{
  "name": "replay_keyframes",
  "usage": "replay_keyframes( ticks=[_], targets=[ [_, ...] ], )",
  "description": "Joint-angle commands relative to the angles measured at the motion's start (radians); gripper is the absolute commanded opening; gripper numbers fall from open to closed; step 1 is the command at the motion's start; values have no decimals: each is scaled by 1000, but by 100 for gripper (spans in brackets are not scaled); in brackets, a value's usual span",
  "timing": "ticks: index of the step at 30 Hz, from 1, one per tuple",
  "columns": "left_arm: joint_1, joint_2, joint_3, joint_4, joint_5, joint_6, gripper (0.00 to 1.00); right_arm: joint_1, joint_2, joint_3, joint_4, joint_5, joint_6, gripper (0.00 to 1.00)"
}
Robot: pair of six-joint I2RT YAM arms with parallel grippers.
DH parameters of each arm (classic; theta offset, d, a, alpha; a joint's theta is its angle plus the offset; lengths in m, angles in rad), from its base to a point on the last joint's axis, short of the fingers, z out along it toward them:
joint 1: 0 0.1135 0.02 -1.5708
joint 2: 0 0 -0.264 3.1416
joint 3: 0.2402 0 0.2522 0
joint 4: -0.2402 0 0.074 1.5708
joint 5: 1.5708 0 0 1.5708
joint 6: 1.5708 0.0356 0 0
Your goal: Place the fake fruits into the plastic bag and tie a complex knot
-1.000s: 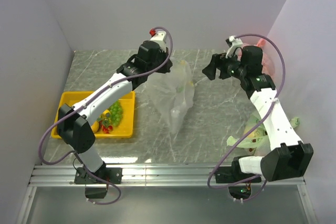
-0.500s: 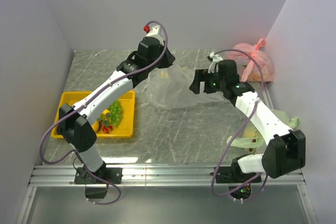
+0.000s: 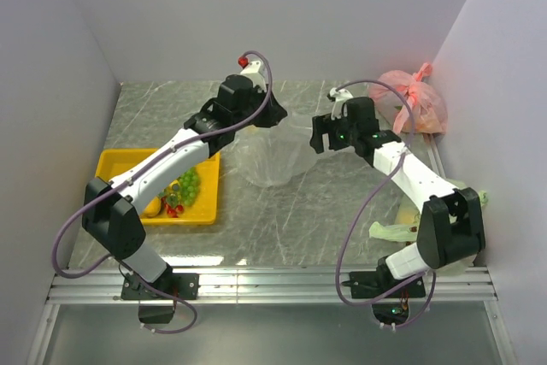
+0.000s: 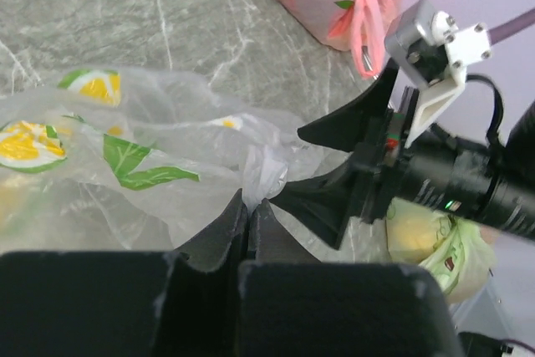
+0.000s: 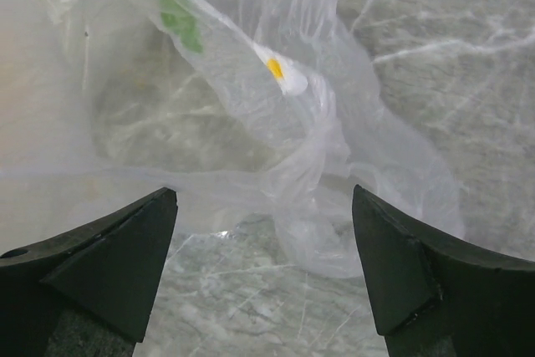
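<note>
My right gripper is going to grab the plastic bag by its twisted handle end [image 5: 305,175] next, which leaves the bag's opening free to spread open.
The plastic bag [image 3: 269,158] is thin clear film printed with lemon slices and green leaves, hanging crumpled over the marble at centre. My left gripper [image 3: 275,117] is at its far edge, shut on a pinch of the film [image 4: 259,180]. My right gripper [image 3: 317,136] hovers just right of the bag, open and holding nothing. In the right wrist view a twisted handle end [image 5: 313,165] lies between and beyond its fingers [image 5: 125,248]. The fake fruits sit in the yellow tray [image 3: 113,162]: green grapes [image 3: 188,183], red berries [image 3: 173,208] and a yellow piece [image 3: 154,207].
A pink bag with a knotted top [image 3: 414,105] rests at the back right corner. Pale green bags [image 3: 398,230] lie at the right by the right arm's base. Grey walls close in the left, back and right sides.
The left gripper has stayed up with the bag, which hung stretched and now hangs bunched over the table. The right gripper swung left and lower, close to the bag, staying open.
</note>
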Motion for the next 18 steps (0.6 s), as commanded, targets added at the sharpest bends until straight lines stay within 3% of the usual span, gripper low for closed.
replay_keyframes(
  ticks=[1, 5, 11, 18],
  targets=[
    [17, -57, -13, 70, 77, 55, 0, -75, -94, 48, -27, -234, -68, 93],
    [32, -65, -22, 84, 168, 112, 0, -146, -130, 117, -45, -330, -39, 93],
    [39, -89, -66, 143, 248, 152, 0, -145, -29, 214, -85, -295, -49, 94],
    [39, -59, -39, 147, 249, 129, 0, 15, 37, 192, -180, -130, -111, 95]
  ],
)
